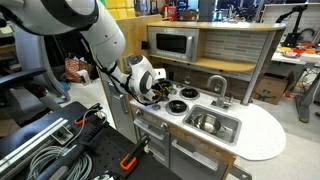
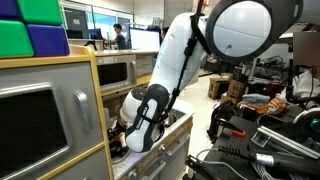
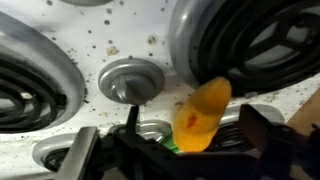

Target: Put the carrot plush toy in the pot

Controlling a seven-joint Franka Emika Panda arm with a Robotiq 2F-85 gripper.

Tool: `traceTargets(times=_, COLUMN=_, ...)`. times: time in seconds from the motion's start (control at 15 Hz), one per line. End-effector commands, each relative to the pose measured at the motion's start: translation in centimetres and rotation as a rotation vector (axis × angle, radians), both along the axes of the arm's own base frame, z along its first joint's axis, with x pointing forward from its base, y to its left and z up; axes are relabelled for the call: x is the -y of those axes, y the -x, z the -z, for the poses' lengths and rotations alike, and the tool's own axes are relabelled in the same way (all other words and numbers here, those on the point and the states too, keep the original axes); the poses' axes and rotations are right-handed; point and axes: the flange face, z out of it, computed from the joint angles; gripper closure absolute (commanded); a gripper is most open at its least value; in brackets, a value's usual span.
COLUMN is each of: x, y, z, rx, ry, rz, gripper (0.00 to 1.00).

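Observation:
The gripper should close on the carrot plush toy (image 3: 203, 115), because the toy's orange sides are between the robot's open fingers in the wrist view.
The carrot plush toy (image 3: 203, 115) is orange with a bit of green at its near end. In the wrist view it lies on the white toy stove top, over the edge of a burner (image 3: 265, 45). My gripper (image 3: 195, 128) is low over the stove with one dark finger on each side of the carrot. There is a gap on both sides, so it is open around the toy. In both exterior views the gripper (image 1: 152, 88) (image 2: 130, 135) hangs down at the stove, and in the first the carrot still shows under it. A silver pot sits in the sink basin in the first exterior view.
A toy kitchen carries the stove (image 1: 180, 103), a sink basin (image 1: 212, 123) with a faucet (image 1: 217, 88), and a microwave (image 1: 172, 43) above. A round silver knob (image 3: 130, 80) sits between the burners. Cables and tools (image 1: 60, 150) lie in front.

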Motion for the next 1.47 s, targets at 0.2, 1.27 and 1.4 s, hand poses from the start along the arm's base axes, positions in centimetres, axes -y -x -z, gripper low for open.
traceTargets(times=0.2, x=-0.7, y=-0.8, z=0.2, rx=0.078, ry=-0.058, rz=-0.07, gripper=0.51)
traceTargets(times=1.27, x=14.8, y=1.1, z=-3.0, rx=0.146, ry=-0.08, rz=0.408, gripper=0.97)
traceTargets(times=1.4, x=16.8, y=1.0, z=-3.0, rx=0.132, ry=-0.086, rz=0.495, gripper=0.97)
